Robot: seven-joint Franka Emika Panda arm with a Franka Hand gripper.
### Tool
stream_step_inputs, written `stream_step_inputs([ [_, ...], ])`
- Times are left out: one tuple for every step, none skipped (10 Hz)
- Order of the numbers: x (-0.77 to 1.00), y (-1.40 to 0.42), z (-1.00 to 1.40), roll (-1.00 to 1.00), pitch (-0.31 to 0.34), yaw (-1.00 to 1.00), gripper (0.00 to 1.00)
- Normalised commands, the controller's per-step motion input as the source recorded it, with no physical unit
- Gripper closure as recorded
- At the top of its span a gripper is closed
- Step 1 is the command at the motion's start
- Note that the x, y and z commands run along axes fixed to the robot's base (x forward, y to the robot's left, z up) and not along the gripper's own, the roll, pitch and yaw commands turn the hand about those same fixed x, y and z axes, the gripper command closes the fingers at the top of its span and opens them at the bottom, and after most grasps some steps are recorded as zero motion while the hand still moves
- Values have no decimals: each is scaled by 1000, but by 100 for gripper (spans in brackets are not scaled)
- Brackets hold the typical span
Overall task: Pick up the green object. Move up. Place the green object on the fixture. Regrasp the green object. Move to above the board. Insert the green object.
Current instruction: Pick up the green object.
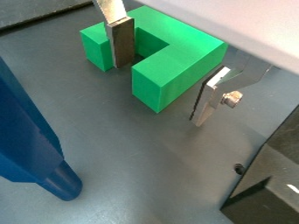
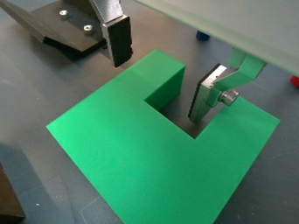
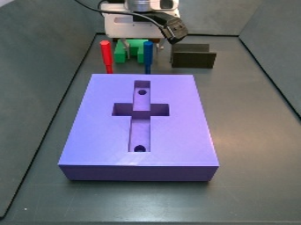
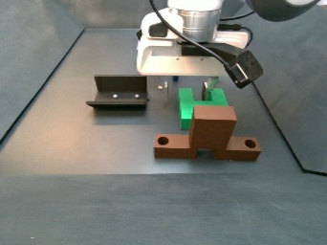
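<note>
I will set the green U-shaped piece on the fixture, so next I will grab it with my gripper by one prong (image 1: 163,83).
The green object (image 1: 176,66) is a bright green U-shaped piece lying flat on the dark floor. It also shows in a side view (image 4: 198,103) behind the brown stand, and in a side view (image 3: 137,50) between the red and blue pegs. My gripper (image 1: 159,92) is low over it and open, with its jaws on either side of one prong. One finger (image 1: 117,39) stands in the notch and the other finger (image 1: 211,96) is outside the prong with a small gap. The other wrist picture shows the gripper (image 2: 158,87) the same way. The fixture (image 4: 118,93) stands empty beside it. The lavender board (image 3: 143,119) lies in front.
A red peg (image 3: 105,54) and a blue peg (image 3: 148,57) stand upright next to the green object. A brown wooden stand (image 4: 211,134) sits close to it. The fixture shows dark in both wrist views (image 1: 263,188) (image 2: 70,35).
</note>
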Motion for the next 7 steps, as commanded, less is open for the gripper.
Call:
stream_step_inputs([
  [0, 0, -80, 0, 0, 0, 0],
  [0, 0, 0, 0, 0, 0, 0],
  [0, 0, 0, 0, 0, 0, 100],
  [0, 0, 0, 0, 0, 0, 100],
  [0, 0, 0, 0, 0, 0, 100],
  [0, 0, 0, 0, 0, 0, 100],
  [0, 0, 0, 0, 0, 0, 100],
])
